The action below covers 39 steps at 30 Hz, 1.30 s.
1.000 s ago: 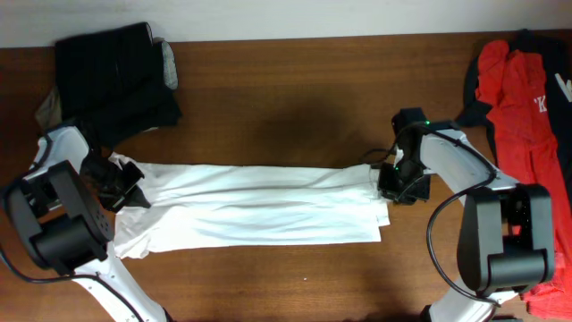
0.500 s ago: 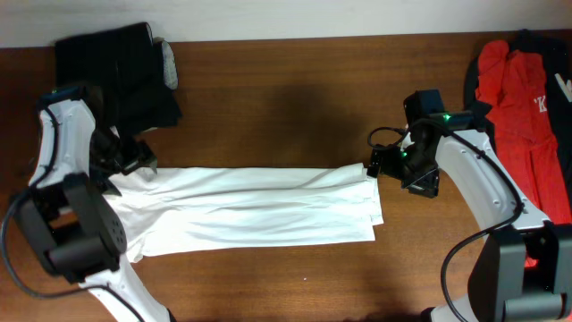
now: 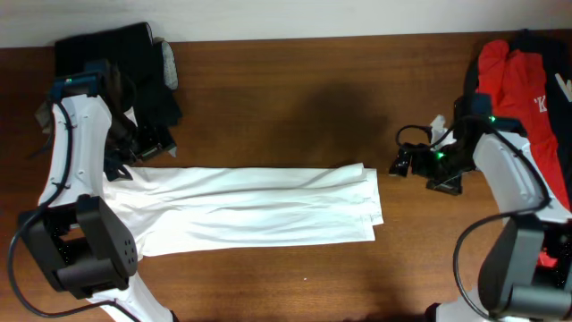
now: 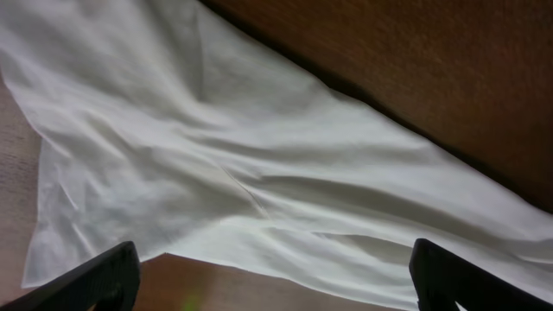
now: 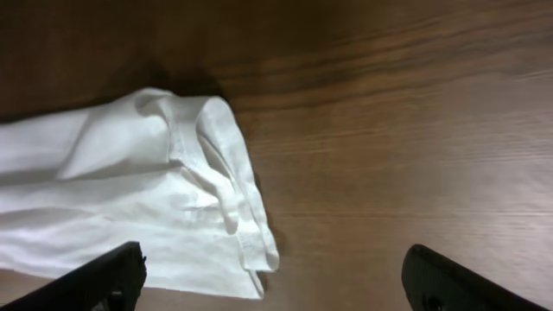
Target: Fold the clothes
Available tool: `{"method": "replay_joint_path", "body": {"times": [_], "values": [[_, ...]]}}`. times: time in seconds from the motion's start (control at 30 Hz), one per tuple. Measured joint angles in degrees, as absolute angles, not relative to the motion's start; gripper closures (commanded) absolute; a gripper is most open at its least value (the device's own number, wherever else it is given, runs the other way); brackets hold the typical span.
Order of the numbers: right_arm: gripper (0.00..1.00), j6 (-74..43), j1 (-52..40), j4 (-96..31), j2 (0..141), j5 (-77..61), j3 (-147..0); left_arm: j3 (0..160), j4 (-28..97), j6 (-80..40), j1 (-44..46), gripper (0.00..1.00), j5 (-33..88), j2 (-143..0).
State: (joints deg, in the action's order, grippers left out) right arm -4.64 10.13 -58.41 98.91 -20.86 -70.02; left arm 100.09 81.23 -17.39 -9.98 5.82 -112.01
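Note:
My right gripper grabs the white T-shirt (image 3: 250, 210) by the T-shirt's layered end (image 3: 372, 203) nearest that gripper next, to fold that end inward over the rest of the T-shirt.
The clothes in hand here are a white T-shirt (image 3: 250, 210), folded lengthwise into a long flat strip across the table's middle. My left gripper (image 3: 134, 152) hovers open just above the strip's left end, holding nothing. In the left wrist view its fingertips (image 4: 112, 276) stand wide apart over the rumpled white T-shirt (image 4: 259, 147). My right gripper (image 3: 399, 165) is open a little to the right of the strip's right end, apart from it. The right wrist view shows the layered end of the white T-shirt (image 5: 173, 199) lying on bare wood, with my right gripper (image 5: 276, 281) empty.
A pile of black garments (image 3: 116, 72) lies at the back left, close behind my left arm. A red and black garment (image 3: 518, 98) hangs over the table's right edge, beside my right arm. Brown wood (image 3: 286, 116) shows behind and in front of the strip.
Both grippers have opened and let go of the T-shirt's ends. The left one rose and drew back toward the far side; the right one moved right, off the cloth. The strip lies flatter.

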Motion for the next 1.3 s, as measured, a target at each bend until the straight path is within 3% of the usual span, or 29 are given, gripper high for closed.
{"method": "replay_joint_path", "body": {"times": [0.6, 0.8, 0.83, 0.87, 0.9, 1.0, 1.03, 1.3], "values": [[0.01, 3.2, 9.7, -50.5, 108.6, -38.1, -63.2, 100.1, 81.9, -17.4, -10.0, 0.01, 7.5, -112.0], [0.03, 1.2, 3.8, -45.1, 109.0, -44.7, -60.5, 100.1, 81.9, -17.4, -10.0, 0.01, 7.5, -112.0], [0.08, 0.3, 2.7, -44.0, 109.0, -45.6, -60.1, 100.1, 81.8, -17.4, -10.0, 0.01, 7.5, -112.0], [0.21, -0.5, 1.8, -43.3, 109.0, -46.1, -59.9, 100.1, 81.9, -17.4, -10.0, 0.01, 7.5, -112.0], [0.42, -1.5, 0.7, -42.5, 109.2, -46.6, -59.5, 100.1, 81.9, -17.4, -10.0, 0.01, 7.5, -112.0], [0.89, -3.1, -0.5, -41.7, 110.6, -45.5, -58.5, 100.1, 81.9, -17.4, -10.0, 0.01, 7.5, -112.0], [0.96, -4.2, -0.5, -41.8, 111.3, -45.1, -58.1, 100.1, 81.9, -17.4, -10.0, 0.01, 7.5, -112.0], [0.96, -11.9, 0.5, -45.5, 111.5, -39.8, -58.5, 100.1, 81.9, -17.4, -10.0, 0.01, 7.5, -112.0]]}}
